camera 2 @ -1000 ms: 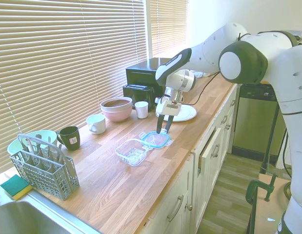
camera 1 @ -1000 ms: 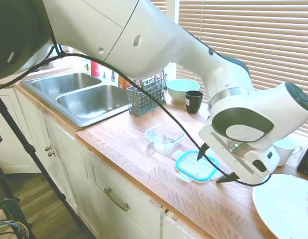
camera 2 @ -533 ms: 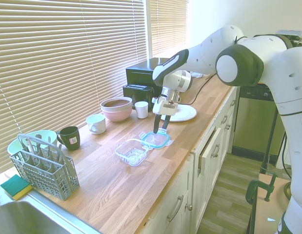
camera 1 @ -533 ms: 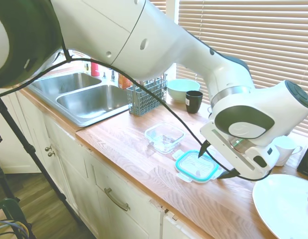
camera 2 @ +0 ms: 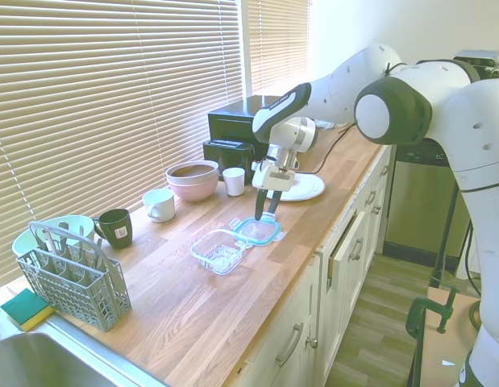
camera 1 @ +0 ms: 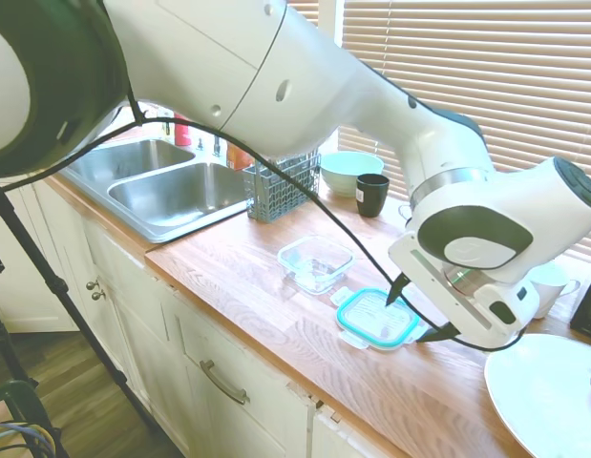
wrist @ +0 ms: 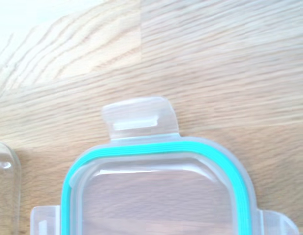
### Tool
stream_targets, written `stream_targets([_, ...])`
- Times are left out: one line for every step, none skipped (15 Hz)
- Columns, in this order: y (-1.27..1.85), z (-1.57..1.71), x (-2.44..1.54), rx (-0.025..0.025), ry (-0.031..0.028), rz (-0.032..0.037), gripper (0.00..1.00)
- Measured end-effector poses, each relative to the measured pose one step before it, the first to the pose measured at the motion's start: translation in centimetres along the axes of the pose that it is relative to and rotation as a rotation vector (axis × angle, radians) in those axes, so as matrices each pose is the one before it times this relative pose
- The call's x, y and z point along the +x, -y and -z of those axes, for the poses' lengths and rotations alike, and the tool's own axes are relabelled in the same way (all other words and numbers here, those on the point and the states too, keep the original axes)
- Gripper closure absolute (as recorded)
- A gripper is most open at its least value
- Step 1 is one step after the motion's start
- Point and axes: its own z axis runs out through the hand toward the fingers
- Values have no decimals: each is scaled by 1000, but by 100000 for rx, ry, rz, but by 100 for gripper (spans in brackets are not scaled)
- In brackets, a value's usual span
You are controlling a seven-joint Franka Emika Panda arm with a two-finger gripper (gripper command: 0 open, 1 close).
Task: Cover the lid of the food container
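Note:
The lid should be grabbed next by its teal-rimmed edge (wrist: 242,196) with my gripper, so that it can cover the food container (wrist: 5,191).
The lid (camera 1: 374,318), clear with a teal rim and snap tabs, lies flat on the wooden counter. The clear food container (camera 1: 315,262) stands uncovered just beside it, toward the sink. My gripper (camera 1: 407,317) is open and points down over the lid's far side, its dark fingertips (camera 1: 392,297) low over the rim and spread across it. The second exterior view shows the gripper (camera 2: 265,216) just above the lid (camera 2: 258,230), with the container (camera 2: 221,251) beside it. In the wrist view the lid (wrist: 156,196) fills the lower half, and the container's edge (wrist: 4,186) shows at the side.
A large white plate (camera 1: 548,396) lies close behind the gripper. A black mug (camera 1: 371,194), a mint bowl (camera 1: 350,170), a cutlery basket (camera 1: 281,186) and the sink (camera 1: 171,186) are on the container's far side. A pink bowl (camera 2: 193,179) and white cups (camera 2: 159,204) stand by the blinds.
The gripper has shifted slightly over the lid, still open. Lid and container have not moved.

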Motion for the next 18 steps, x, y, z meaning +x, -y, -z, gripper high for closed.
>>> stream_targets([-176, 11, 179, 363, -56, -420, 100])
stream_targets([-168, 5, 146, 221, 16, -343, 100])
stream_targets([-135, -13, 157, 48, -58, -225, 100])
stream_targets([-157, -7, 146, -4, -53, -236, 100])
stream_targets([-130, -11, 120, -9, -58, -190, 100])
stream_targets([-107, -38, 77, -18, 15, -164, 100])
stream_targets([-100, -53, 47, -30, 69, -160, 100])
stream_targets([-40, -90, 28, -59, 114, -57, 100])
stream_targets([-32, -78, 19, -52, 105, -54, 100])
stream_targets([-23, -86, 16, -49, 119, -42, 100])
stream_targets([20, -56, -5, -6, 96, 31, 100])
stream_targets([30, -40, -27, 3, 207, 46, 100])
stream_targets([38, -6, -19, 11, 113, 30, 100])
stream_targets([20, 7, -17, 2, 80, -98, 100])
stream_targets([51, 8, -28, -12, 42, -196, 100])
stream_targets([100, 7, -43, -134, -21, -186, 100])
stream_targets([133, 35, -71, -438, -138, -26, 100])
stream_targets([231, 98, -127, -741, -492, 176, 100])
